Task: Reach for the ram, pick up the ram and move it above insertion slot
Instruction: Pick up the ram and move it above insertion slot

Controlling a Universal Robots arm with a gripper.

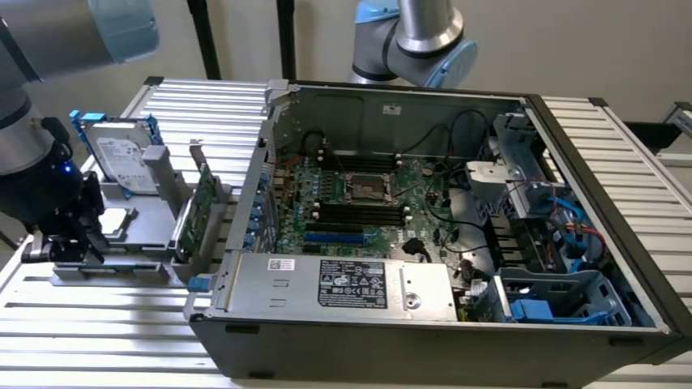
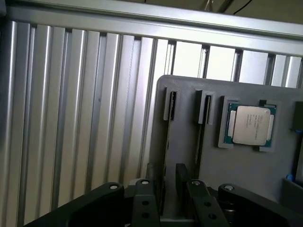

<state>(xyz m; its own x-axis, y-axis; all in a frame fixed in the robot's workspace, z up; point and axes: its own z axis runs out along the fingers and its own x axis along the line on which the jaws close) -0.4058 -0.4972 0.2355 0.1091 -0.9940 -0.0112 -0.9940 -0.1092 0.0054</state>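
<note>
I should next have my gripper grab the ram's bare part (image 2: 164, 182) between the holder's upright posts, which hold the ram at its ends, to pick up the ram (image 2: 166, 142).
The ram (image 2: 166, 142) stands on edge in a slot of the grey holder (image 2: 246, 175), seen end-on as a thin dark strip. My gripper (image 2: 165, 178) is down over it, one finger (image 2: 149, 182) on each side of the stick with a small gap left, so it is open around the ram. In the exterior view the gripper (image 1: 67, 243) hangs low over the holder (image 1: 119, 271) at that view's left, covering the ram. The black memory slots (image 1: 357, 213) lie on the motherboard inside the open computer case (image 1: 433, 332).
A processor chip (image 2: 249, 125) sits in a recess of the holder beside a second narrow slot (image 2: 204, 111). A hard drive (image 1: 121, 158) and a broader green card with a metal bracket (image 1: 200, 212) stand on the holder. A second arm (image 1: 427, 36) is behind the case. The table is ribbed aluminium (image 1: 108, 332).
</note>
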